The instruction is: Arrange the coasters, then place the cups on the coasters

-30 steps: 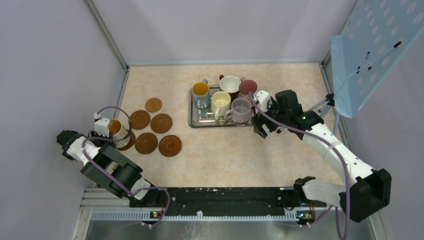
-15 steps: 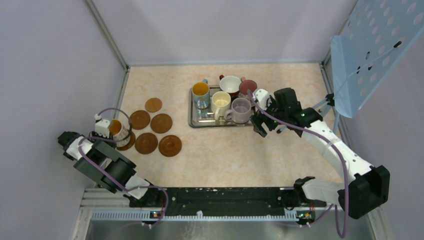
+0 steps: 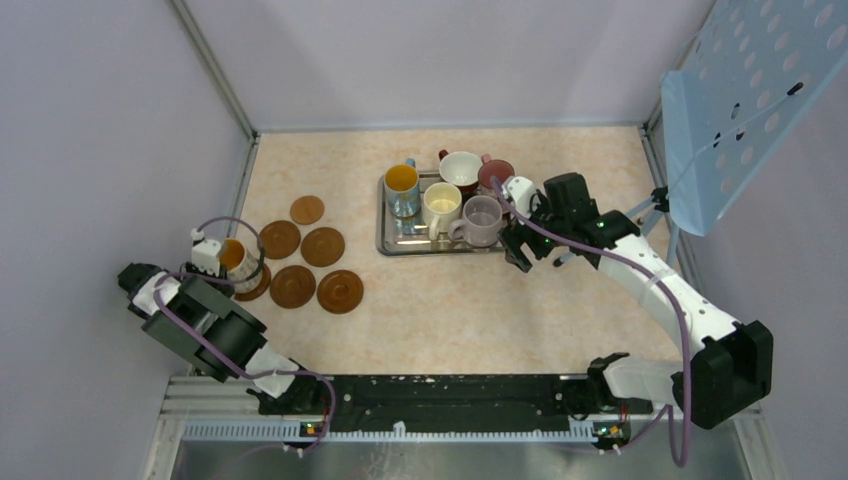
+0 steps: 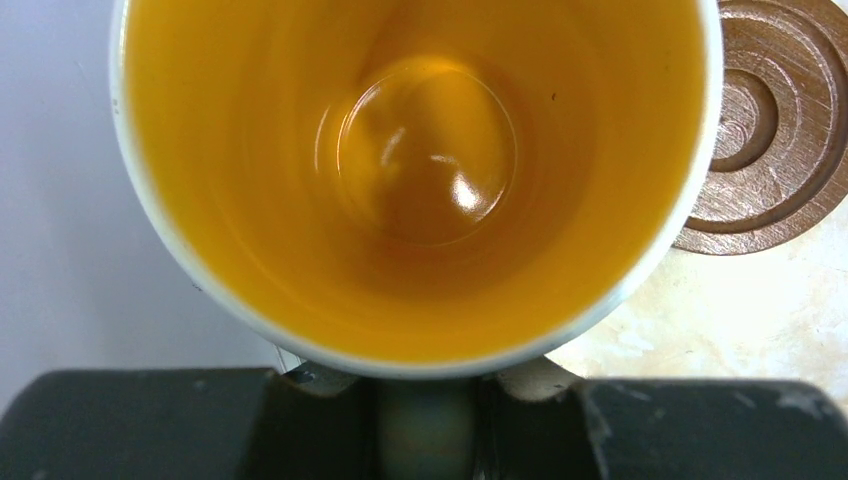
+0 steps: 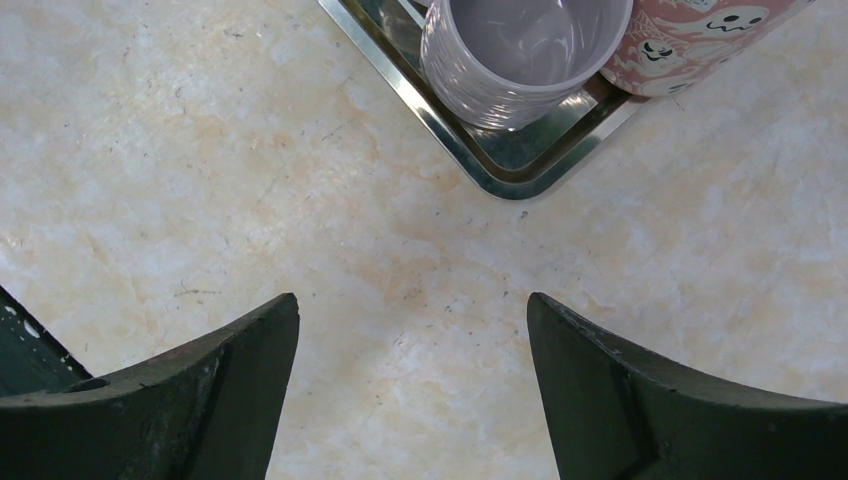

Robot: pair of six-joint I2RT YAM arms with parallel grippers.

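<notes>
The leftmost coaster's edge shows beside the white cup's base, so the cup would rest on the coaster, and my left gripper should release it.
My left gripper (image 3: 218,262) (image 4: 428,405) is shut on the handle of a white cup with an orange inside (image 3: 236,256) (image 4: 415,170). That cup sits over the leftmost coaster (image 3: 258,287); whether it touches, I cannot tell. Several more brown coasters lie beside it (image 3: 280,239) (image 3: 323,246) (image 3: 293,286) (image 3: 340,291) (image 3: 307,210), and one shows at the left wrist view's right edge (image 4: 770,130). Blue (image 3: 402,185), red (image 3: 460,168), maroon-pink (image 3: 495,175) (image 5: 700,30), cream (image 3: 441,205) and lilac (image 3: 482,218) (image 5: 525,50) cups stand in the steel tray (image 3: 385,245) (image 5: 520,170). My right gripper (image 3: 517,250) (image 5: 412,300) is open over bare table by the tray's near right corner.
A side wall stands close to the left of the held cup. A pale blue perforated panel (image 3: 750,90) hangs at the right, above the right arm. Marbled tabletop (image 3: 450,310) lies between the coasters, the tray and the arm bases.
My right gripper has crept a little left toward the tray's corner. The left arm's elbow has shifted slightly, while the held cup stays in almost the same spot.
</notes>
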